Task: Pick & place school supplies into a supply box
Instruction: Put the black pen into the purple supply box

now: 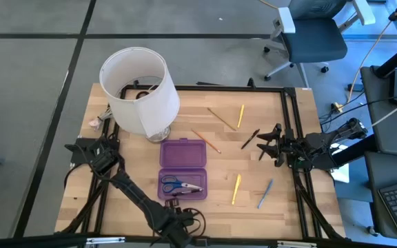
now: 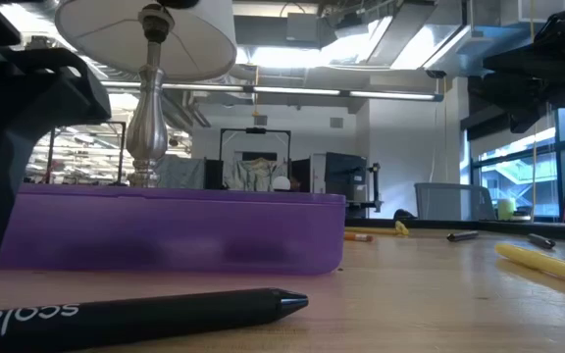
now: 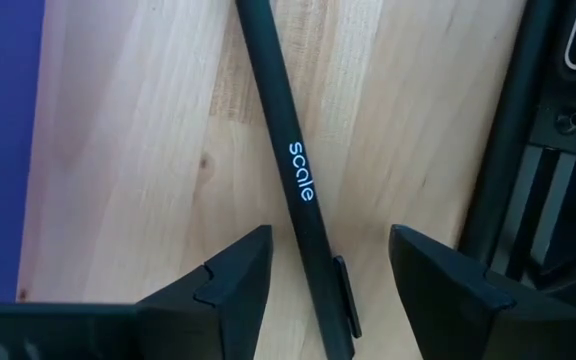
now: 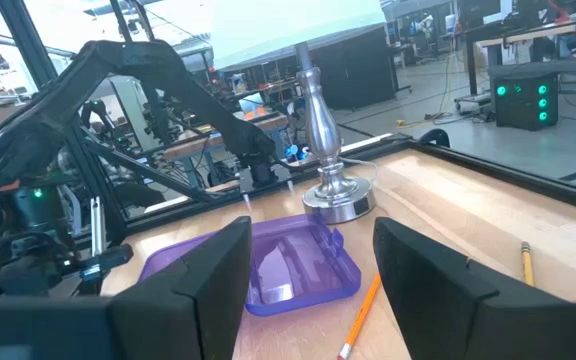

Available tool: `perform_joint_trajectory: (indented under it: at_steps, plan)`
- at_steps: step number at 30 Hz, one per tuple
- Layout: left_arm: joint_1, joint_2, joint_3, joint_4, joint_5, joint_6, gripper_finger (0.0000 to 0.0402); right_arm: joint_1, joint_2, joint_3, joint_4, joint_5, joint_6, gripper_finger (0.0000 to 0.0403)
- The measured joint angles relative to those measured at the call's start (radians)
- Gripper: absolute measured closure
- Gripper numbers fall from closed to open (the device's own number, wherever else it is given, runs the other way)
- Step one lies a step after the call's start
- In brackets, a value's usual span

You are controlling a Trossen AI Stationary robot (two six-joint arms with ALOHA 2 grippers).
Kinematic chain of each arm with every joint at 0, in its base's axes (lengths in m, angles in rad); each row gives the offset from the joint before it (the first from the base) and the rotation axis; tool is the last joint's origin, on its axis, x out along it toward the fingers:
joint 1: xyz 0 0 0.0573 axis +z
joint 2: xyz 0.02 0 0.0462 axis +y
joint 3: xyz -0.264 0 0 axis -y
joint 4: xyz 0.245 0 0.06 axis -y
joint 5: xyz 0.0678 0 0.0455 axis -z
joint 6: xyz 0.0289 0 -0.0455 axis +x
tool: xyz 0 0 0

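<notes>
The black pen should go into the purple supply box, so my left gripper should grab it by its clip end [image 3: 336, 300] next.
The purple supply box [image 1: 182, 169] lies open on the table, with the blue-handled scissors [image 1: 181, 184] in its near half. My left gripper [image 3: 330, 285] hangs low at the table's near edge [image 1: 185, 220], open. Its fingers stand on either side of a black pen [image 3: 293, 170] printed "scale" and do not touch it. The pen lies flat on the wood [image 2: 155, 314]. My right gripper [image 1: 267, 146] hovers open above the right side of the table, beside a dark pen [image 1: 250, 139]. Pencils [image 1: 220, 118] [image 1: 240, 117] [image 1: 205, 141], a yellow marker [image 1: 236, 189] and a grey-blue pen [image 1: 265, 194] lie loose.
A lamp with a big white shade [image 1: 140, 89] stands at the far left, its metal foot [image 4: 333, 195] just behind the box's lid. A black frame rail [image 1: 291, 124] runs along the table's right side. An office chair [image 1: 312, 38] stands beyond the far edge.
</notes>
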Motion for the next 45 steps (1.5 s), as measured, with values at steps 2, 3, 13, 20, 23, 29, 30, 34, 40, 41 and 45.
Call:
perform_joint_trajectory:
  at_steps: [2, 3, 13, 20, 23, 29, 30, 34, 40, 41, 45]
  plan:
    - [-0.004, 0.0, 0.0, -0.001, -0.013, 0.015, 0.0207, 0.0, 0.0, 0.0, 0.0, 0.0, 0.0, 0.0188]
    - [-0.005, 0.0, 0.0, -0.005, -0.014, 0.019, 0.0208, 0.0, 0.0, 0.0, 0.0, 0.0, 0.0, 0.0188]
    - [0.002, 0.0, 0.002, -0.102, 0.007, -0.014, 0.0251, 0.0, 0.0, 0.0, 0.0, 0.0, 0.012, 0.0188]
    - [0.005, 0.0, 0.0, -0.116, 0.023, -0.012, 0.0313, 0.0, 0.0, 0.0, -0.001, 0.0, 0.012, 0.0188]
    - [0.005, 0.0, 0.0, -0.117, 0.023, -0.011, 0.0337, 0.0, 0.0, 0.0, -0.001, 0.0, 0.012, 0.0188]
    - [0.004, 0.0, 0.0, -0.118, 0.015, 0.034, 0.0365, 0.0, 0.0, 0.0, -0.001, 0.0, 0.012, 0.0188]
    - [0.004, 0.0, 0.0, -0.118, 0.015, 0.034, 0.0365, 0.0, 0.0, 0.0, -0.001, 0.0, 0.012, 0.0188]
    - [0.004, -0.001, 0.0, -0.117, 0.014, 0.034, 0.036, 0.0, 0.0, 0.0, -0.001, 0.0, 0.011, 0.0188]
    - [0.005, -0.001, 0.03, -0.135, 0.016, 0.052, 0.0361, 0.0, 0.0, 0.0, -0.001, 0.001, 0.011, 0.0188]
    - [0.005, 0.0, 0.043, -0.142, 0.015, 0.064, 0.0363, 0.0, 0.0, 0.0, -0.001, 0.001, 0.011, 0.0188]
    - [0.004, 0.013, 0.12, -0.214, 0.003, 0.104, 0.0367, 0.0, 0.0, 0.0, -0.002, 0.001, 0.011, 0.0188]
